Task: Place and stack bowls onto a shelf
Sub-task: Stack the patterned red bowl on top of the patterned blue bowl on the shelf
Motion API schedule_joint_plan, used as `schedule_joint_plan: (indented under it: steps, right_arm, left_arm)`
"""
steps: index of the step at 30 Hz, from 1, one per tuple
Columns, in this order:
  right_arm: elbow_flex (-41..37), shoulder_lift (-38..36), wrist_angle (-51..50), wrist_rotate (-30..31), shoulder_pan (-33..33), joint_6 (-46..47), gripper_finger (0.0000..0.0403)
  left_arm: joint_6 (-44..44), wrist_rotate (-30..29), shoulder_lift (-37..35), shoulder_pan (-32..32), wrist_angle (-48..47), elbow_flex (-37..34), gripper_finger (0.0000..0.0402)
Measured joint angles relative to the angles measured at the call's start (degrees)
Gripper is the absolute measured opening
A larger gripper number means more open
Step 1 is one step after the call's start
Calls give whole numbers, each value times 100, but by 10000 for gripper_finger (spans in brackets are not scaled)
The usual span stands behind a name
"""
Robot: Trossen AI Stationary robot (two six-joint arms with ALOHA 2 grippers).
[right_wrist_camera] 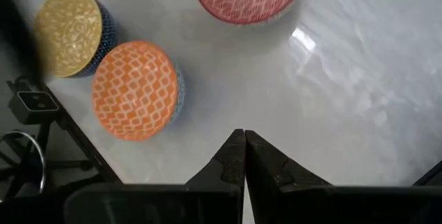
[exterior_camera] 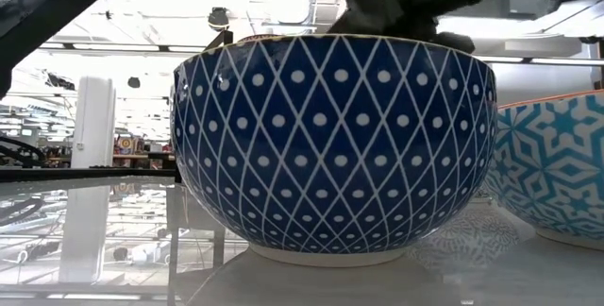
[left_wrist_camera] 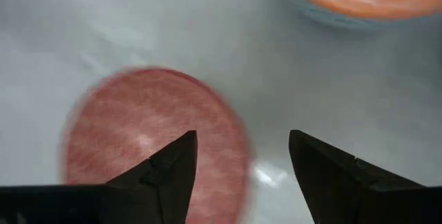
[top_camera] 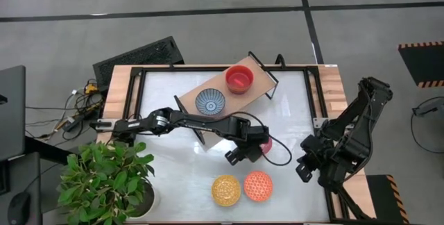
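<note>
My left gripper goes lower, before it closes on the pink bowl. The pink bowl's rim point(left_wrist_camera: 242, 131) sits low, below both fingers, so closing now would miss the bowl.
The shelf point(top_camera: 260, 78) lies slanted at the table's far middle. On it stand a blue-white bowl point(top_camera: 210, 102) and a red-orange bowl point(top_camera: 238, 79). My left gripper point(top_camera: 251, 147) point(left_wrist_camera: 242, 162) is open above the pink bowl point(top_camera: 264, 144) point(left_wrist_camera: 138, 134), which stands on the table. One finger is over its inside and one is beyond its rim. Whether they touch it does not show. The yellow bowl point(top_camera: 225, 190) point(exterior_camera: 330, 145) and the orange bowl point(top_camera: 258, 186) point(exterior_camera: 557, 169) stand near the front edge. My right gripper point(top_camera: 304, 169) point(right_wrist_camera: 244, 148) is shut, off to the right.
A potted plant point(top_camera: 104, 176) overhangs the table's near left corner. A dark cable point(top_camera: 281, 157) curls from my left arm above the table beside the pink bowl. In the low view the yellow and orange bowls show their blue outer walls and hide most of the table behind them.
</note>
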Motion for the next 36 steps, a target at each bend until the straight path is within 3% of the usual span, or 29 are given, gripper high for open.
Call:
schedule_joint_plan:
  steps: [6,9,13,19,36]
  right_arm:
    - [0,0,-1,-4,145,54,34]
    - [0,1,-5,-14,189,60,33]
    - [0,2,-69,-14,206,66,29]
    - [0,2,-180,-13,204,47,33]
    - [0,-1,-464,-9,204,33,34]
  left_arm:
    - [-57,-650,281,2,263,4,213]
    - [-55,-605,324,2,142,8,194]
    - [-138,-657,349,-26,61,2,135]
    - [-326,-641,352,-35,126,4,14]
    - [-656,-706,-12,-95,-315,197,2]
